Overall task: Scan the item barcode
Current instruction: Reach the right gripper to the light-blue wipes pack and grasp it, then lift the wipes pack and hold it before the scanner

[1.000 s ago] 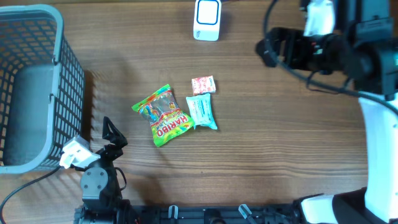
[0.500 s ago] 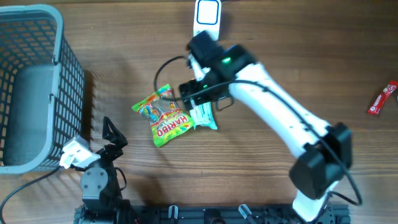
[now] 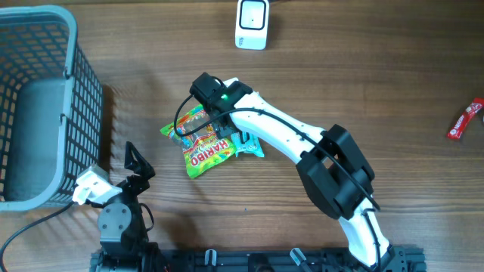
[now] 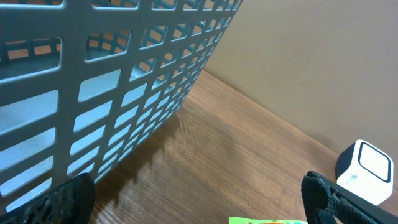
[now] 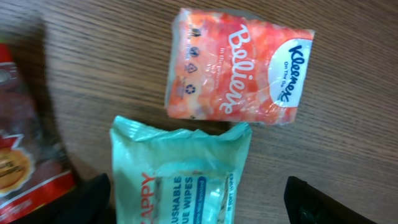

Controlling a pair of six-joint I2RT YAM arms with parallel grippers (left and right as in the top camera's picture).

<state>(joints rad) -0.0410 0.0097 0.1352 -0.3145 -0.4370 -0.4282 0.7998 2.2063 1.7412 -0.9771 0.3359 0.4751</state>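
The teal pack of wipes should be held across its side edges by my right gripper, so that its far sealed end stays free for barcode scanning.
A teal pack of wipes (image 5: 180, 174) lies on the wooden table between my right gripper's (image 5: 199, 208) two spread fingers; the gripper is open and hovers over it. Just beyond it lies an orange Kleenex tissue pack (image 5: 239, 68), which my arm hides in the overhead view. From above, the wipes (image 3: 253, 145) sit beside a green Haribo bag (image 3: 203, 149), with my right gripper (image 3: 233, 130) over them. The white scanner (image 3: 252, 23) stands at the far edge. My left gripper (image 4: 202, 205) rests open and empty near the front left (image 3: 136, 162). No barcode shows.
A grey mesh basket (image 3: 45, 98) fills the left side, and its wall (image 4: 112, 81) stands close to my left gripper. A small red wrapped item (image 3: 465, 119) lies at the right edge. The scanner (image 4: 367, 171) also shows in the left wrist view.
My right arm has swung in from the far right and come down over the wipes pack. Its fingers have drawn slightly closer. The left arm has not moved.
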